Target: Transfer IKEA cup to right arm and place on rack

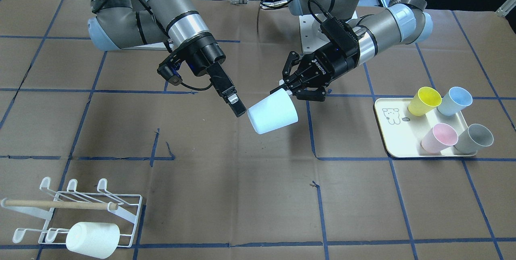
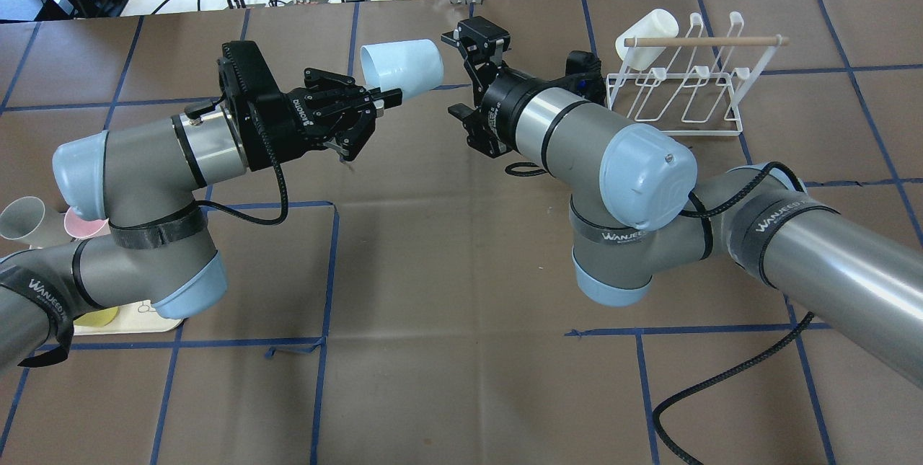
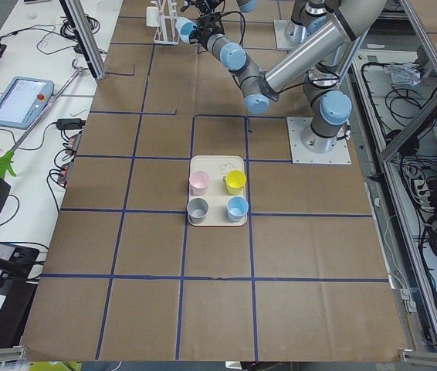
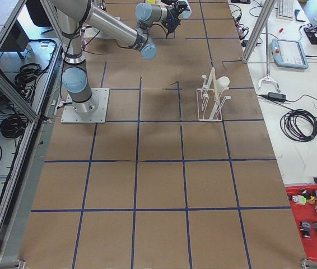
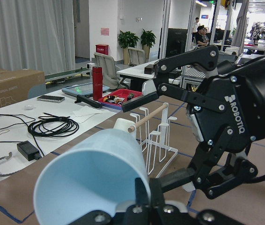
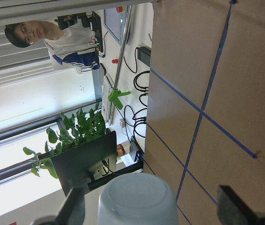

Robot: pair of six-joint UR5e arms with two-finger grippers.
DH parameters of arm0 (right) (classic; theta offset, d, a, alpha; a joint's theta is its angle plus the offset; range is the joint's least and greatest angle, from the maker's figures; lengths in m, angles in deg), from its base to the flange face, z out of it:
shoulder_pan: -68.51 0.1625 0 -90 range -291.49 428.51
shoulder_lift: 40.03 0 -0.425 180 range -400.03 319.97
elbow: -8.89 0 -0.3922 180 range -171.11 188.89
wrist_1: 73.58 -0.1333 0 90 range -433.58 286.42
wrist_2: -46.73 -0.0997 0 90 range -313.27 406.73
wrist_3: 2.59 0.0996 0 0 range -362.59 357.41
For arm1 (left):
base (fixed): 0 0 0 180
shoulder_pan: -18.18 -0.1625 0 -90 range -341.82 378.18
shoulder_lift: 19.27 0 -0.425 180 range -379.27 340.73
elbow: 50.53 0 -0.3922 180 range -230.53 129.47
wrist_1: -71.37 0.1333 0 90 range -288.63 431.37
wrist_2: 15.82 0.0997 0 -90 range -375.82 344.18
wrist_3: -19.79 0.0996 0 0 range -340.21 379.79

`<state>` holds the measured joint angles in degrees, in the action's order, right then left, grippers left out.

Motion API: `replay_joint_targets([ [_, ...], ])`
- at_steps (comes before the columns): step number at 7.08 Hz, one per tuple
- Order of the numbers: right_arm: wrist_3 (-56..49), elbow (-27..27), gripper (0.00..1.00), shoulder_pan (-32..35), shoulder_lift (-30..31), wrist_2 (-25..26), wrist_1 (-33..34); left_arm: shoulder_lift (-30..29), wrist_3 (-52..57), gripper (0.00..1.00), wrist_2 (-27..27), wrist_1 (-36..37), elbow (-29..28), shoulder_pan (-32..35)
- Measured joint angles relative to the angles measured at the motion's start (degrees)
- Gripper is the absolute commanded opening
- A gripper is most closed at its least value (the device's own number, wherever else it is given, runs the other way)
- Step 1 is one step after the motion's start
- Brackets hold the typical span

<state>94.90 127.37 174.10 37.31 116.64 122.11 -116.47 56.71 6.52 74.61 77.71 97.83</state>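
Observation:
My right gripper will next grab the cup by its closed base to carry it to the rack.
My left gripper is shut on the rim of a pale blue IKEA cup and holds it on its side above the table's middle. It also shows in the front view with the cup. My right gripper is open at the cup's closed base. In the right wrist view the base lies between the two spread fingers, apart from them. The white wire rack with a wooden dowel stands near the table's edge on the right arm's side, also in the overhead view.
A white cup hangs on the rack. A cream tray on the left arm's side holds a yellow cup, a blue cup, a pink cup and a grey cup. Blue tape lines grid the brown table.

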Motion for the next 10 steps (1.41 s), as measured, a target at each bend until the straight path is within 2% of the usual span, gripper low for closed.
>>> replay_joint_targets([
  [7, 0.9, -5.7, 0.98, 3.0, -3.1, 0.2, -2.6, 0.5, -0.4, 0.07, 0.2, 0.1, 0.0, 0.1],
  [10, 0.9, -6.3, 0.85, 3.4, -3.5, 0.1, -2.8, 0.6, -0.6, 0.07, 0.2, 0.1, 0.0, 0.1],
])
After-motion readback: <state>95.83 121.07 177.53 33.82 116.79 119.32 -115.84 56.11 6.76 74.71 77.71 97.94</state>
